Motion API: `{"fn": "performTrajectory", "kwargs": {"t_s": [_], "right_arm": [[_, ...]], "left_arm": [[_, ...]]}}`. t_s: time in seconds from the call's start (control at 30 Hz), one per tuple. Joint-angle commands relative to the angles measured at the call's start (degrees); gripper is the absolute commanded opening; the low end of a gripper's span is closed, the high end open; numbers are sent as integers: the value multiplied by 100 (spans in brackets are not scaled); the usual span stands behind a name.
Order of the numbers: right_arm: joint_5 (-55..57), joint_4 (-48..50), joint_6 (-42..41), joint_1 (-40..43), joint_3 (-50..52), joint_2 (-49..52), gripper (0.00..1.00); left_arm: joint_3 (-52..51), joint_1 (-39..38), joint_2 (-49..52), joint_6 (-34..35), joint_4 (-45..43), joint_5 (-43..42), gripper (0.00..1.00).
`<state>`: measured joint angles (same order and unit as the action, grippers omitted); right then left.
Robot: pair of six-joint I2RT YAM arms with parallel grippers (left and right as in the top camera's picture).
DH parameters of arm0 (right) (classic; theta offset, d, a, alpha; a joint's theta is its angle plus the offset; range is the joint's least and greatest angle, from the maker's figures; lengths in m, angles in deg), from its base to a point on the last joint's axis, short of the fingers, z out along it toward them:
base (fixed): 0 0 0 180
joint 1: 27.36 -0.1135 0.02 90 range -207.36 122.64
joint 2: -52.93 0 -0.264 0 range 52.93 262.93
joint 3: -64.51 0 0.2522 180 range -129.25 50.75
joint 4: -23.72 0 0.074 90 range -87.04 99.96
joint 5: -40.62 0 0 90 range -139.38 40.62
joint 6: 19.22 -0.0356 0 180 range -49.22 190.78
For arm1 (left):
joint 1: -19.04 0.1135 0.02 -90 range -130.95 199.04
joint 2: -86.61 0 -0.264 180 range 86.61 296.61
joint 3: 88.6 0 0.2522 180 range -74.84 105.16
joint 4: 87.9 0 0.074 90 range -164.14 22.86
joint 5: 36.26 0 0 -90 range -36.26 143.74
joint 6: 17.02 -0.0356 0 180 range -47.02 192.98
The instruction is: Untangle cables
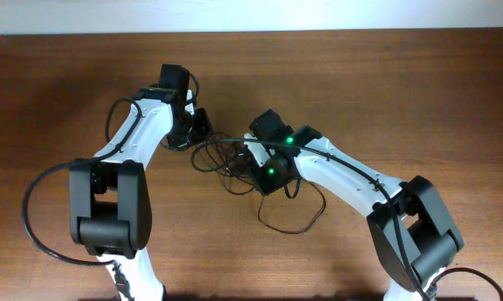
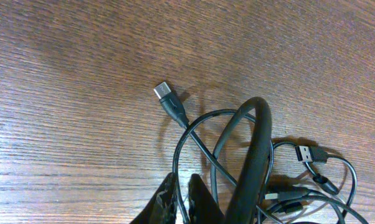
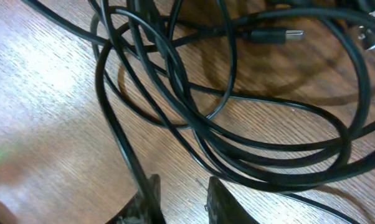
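Note:
I will untangle the cable: my right gripper will grab it among the overlapping loops, and pull it free.
The cables (image 1: 221, 157) are thin black wires knotted in a bundle on the wooden table between my two arms, with one loose loop (image 1: 306, 219) trailing toward the front. My left gripper (image 1: 199, 127) is at the bundle's left edge. In the left wrist view its fingers (image 2: 182, 198) are closed on one thin strand (image 2: 177, 163). A small metallic plug (image 2: 164, 93) and a USB plug (image 2: 306, 154) lie on the wood. My right gripper (image 1: 255, 169) is at the bundle's right side. Its fingers (image 3: 184, 198) are open, with a strand (image 3: 119, 140) running against the left finger.
Bare brown wooden table (image 1: 385, 75) lies all round the bundle. A thick, blurred black cable (image 2: 255, 155) arches close to the left wrist camera. Several overlapping loops (image 3: 268, 149) and a plug (image 3: 281, 35) fill the right wrist view.

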<state>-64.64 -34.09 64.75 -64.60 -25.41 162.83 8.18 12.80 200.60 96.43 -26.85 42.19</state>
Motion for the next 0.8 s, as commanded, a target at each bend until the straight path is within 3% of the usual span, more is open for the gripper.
{"fn": "performTrajectory", "kwargs": {"t_s": [0.0, 0.5, 0.63, 0.77], "right_arm": [[118, 22, 2, -26, 42, 46, 25], [68, 595, 0, -31, 46, 612, 49], [50, 636, -4, -31, 48, 678, 48], [55, 678, -24, -31, 48, 678, 26]], "left_arm": [[-11, 26, -107, -11, -11, 42, 9], [-11, 26, -107, -11, -13, 44, 9], [-11, 26, -107, -11, -13, 44, 9], [-11, 26, -109, -11, -13, 42, 9]]}}
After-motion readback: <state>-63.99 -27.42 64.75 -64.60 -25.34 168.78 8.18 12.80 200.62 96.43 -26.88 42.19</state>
